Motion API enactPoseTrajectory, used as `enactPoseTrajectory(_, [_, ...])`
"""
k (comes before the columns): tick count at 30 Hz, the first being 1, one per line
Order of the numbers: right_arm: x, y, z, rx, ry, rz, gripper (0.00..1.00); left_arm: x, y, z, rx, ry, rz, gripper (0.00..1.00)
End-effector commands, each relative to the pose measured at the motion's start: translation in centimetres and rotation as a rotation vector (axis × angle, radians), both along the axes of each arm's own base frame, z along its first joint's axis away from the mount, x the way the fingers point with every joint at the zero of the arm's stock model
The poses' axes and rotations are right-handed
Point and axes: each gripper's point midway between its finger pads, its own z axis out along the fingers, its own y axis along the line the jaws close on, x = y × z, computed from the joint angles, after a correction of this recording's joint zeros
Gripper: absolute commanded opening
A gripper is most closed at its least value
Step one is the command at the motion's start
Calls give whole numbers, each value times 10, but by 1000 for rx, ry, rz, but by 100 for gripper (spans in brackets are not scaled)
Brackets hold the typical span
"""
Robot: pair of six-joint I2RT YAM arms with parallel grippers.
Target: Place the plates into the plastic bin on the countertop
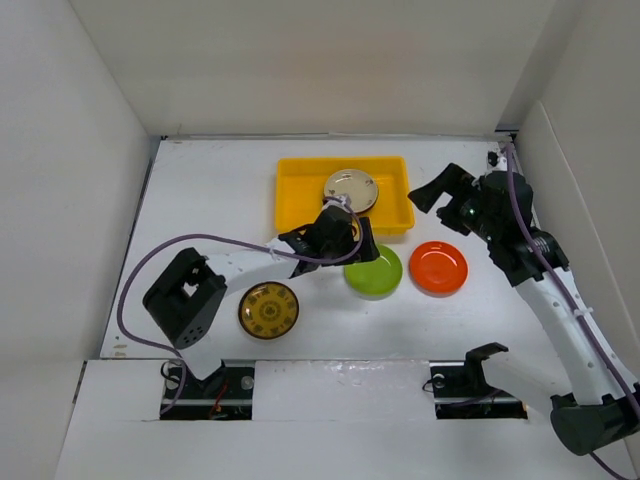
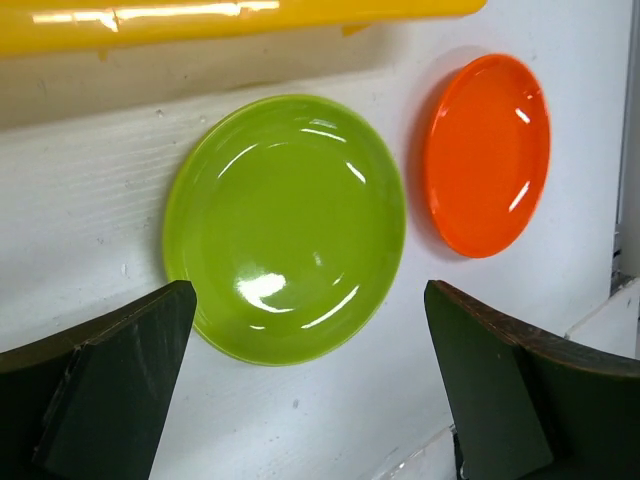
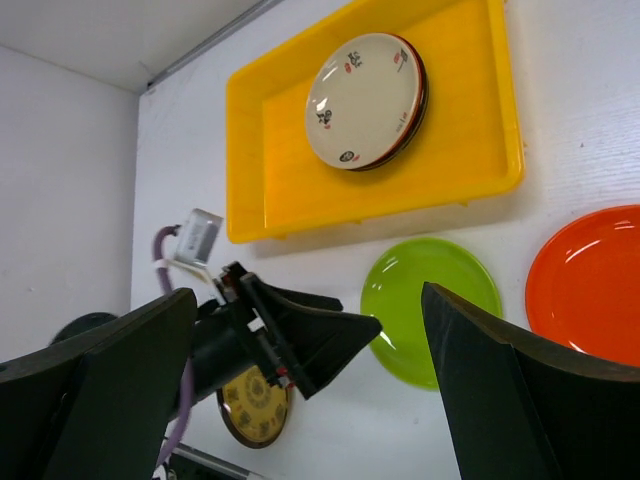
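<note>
My left gripper reaches the green plate next and grabs it by its rim [image 1: 358, 291] [image 2: 262, 358], leaving its flat base free to rest on the bin's stack.
The yellow plastic bin [image 1: 300, 200] stands at the back middle of the countertop and holds a stack of plates with a cream patterned one [image 1: 351, 189] on top; it also shows in the right wrist view [image 3: 290, 170]. A green plate [image 1: 375, 272], an orange plate [image 1: 438, 267] and a brown-gold plate [image 1: 268, 309] lie on the countertop in front of it. My left gripper [image 1: 340, 252] is open and empty, hovering just left of the green plate [image 2: 285, 228]. My right gripper [image 1: 435, 205] is open and empty, raised beside the bin's right end.
White walls enclose the countertop [image 1: 210, 190] on three sides. The left arm's purple cable [image 1: 150, 265] loops over the left part. The bin's near rim [image 2: 200, 20] runs just beyond the green plate, and the orange plate [image 2: 487, 155] lies to its right.
</note>
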Motion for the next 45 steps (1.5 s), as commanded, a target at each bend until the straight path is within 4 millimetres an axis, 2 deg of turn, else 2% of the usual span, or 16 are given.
enactPoseTrajectory(1, [5,5,6,9,-41,27,100,5,16,15,22,-33,48,100])
enactPoseTrajectory(7, [2,7,5,9,-41,36,100,10,35,-28,108,37,95,100])
enactPoseTrajectory(14, [-6,2,20,14,-67,27,100,9,26,-54,100,75,74,93])
enactPoseTrajectory(22, [-13,-5,31,17,-89,9,100,1,14,-78,65,138,33,42])
enactPoseTrajectory(23, [-13,-5,31,17,-89,9,100,1,14,-78,65,138,33,25])
enactPoseTrajectory(25, [-12,-8,31,16,-89,-1,100,3,15,-79,70,132,41,12])
enactPoseTrajectory(26, [-12,-8,26,13,-79,-2,100,4,15,-69,62,116,47,2])
enactPoseTrajectory(28, [-10,-10,19,10,-68,-11,100,4,24,-66,87,108,69,0])
enactPoseTrajectory(31, [-2,-21,-6,26,-25,-36,100,6,31,-31,66,56,94,0])
enactPoseTrajectory(36, [11,-66,-49,70,32,-222,100,17,43,61,16,-91,140,0])
enactPoseTrajectory(39, [7,-101,-75,90,90,-385,100,44,53,108,-23,-168,203,0])
enactPoseTrajectory(40, [4,-107,-76,118,87,-429,100,63,70,111,-12,-165,249,0])
enactPoseTrajectory(41, [-1,-120,-93,107,119,-502,100,79,70,120,-28,-174,251,0])
enactPoseTrajectory(42, [-2,-123,-88,115,101,-529,100,88,76,131,-52,-184,267,0])
enactPoseTrajectory(44, [-14,-136,-104,123,125,-601,100,118,90,123,-41,-167,298,0])
enactPoseTrajectory(45, [-17,-140,-108,117,124,-623,100,132,89,139,-61,-195,294,0])
